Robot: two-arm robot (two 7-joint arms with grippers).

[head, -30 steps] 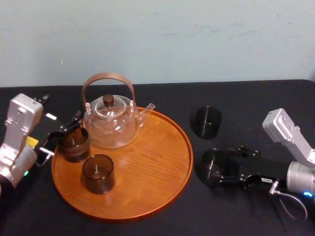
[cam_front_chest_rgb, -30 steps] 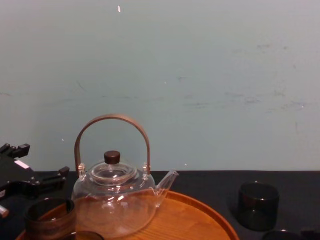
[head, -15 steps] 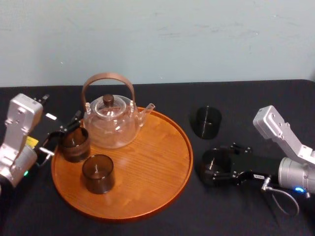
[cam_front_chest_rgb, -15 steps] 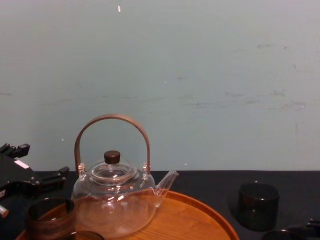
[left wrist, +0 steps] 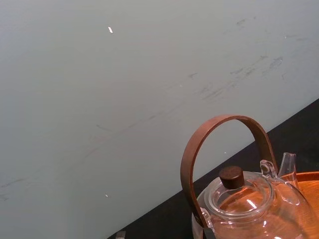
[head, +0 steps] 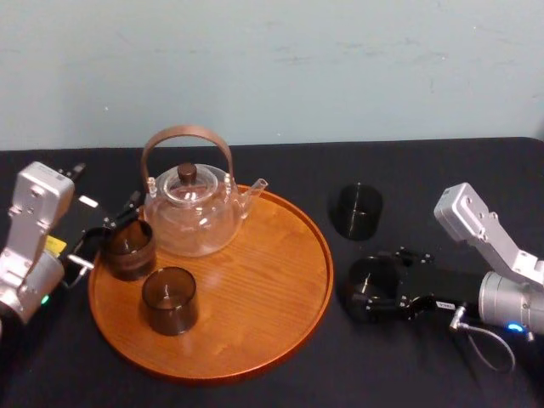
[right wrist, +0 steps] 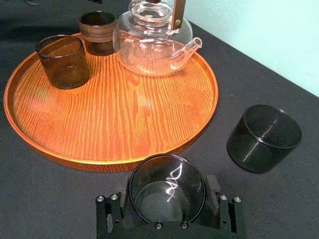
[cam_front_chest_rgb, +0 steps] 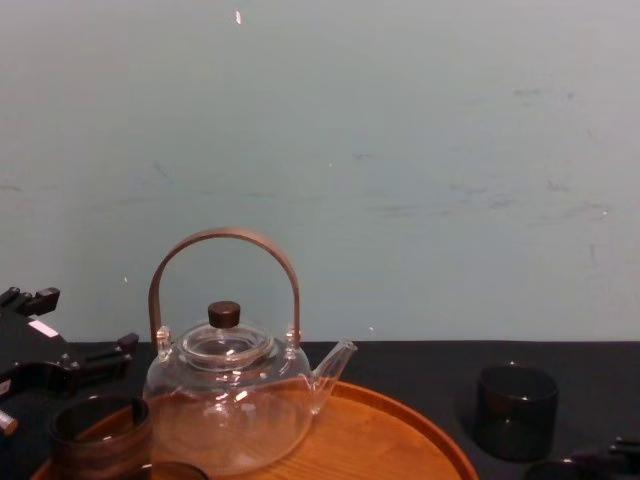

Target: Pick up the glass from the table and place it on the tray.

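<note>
The right gripper grabs the dark glass beside the tray by its side (right wrist: 167,201) next, so the glass's open rim stays free as the glass goes onto the tray (right wrist: 119,114).
A dark smoky glass (head: 374,278) stands on the black table (head: 408,170) just right of the round wooden tray (head: 255,340). My right gripper (head: 371,287) is open, and its fingers sit close on either side of this glass (right wrist: 167,186). The glass rests on the cloth. A second dark glass (head: 357,210) stands on the table farther back. My left gripper (head: 106,234) is open at the tray's left rim, beside a brown glass (head: 129,249) that stands on the tray.
On the tray stand a clear glass teapot (head: 191,212) with a brown hoop handle and another brown glass (head: 170,299) near the front. The tray's right half (right wrist: 149,114) is bare wood. A pale wall rises behind the table.
My right arm has slid left toward the tray, bringing its fingers farther along the sides of the glass. The left arm and the things on the tray have stayed put.
</note>
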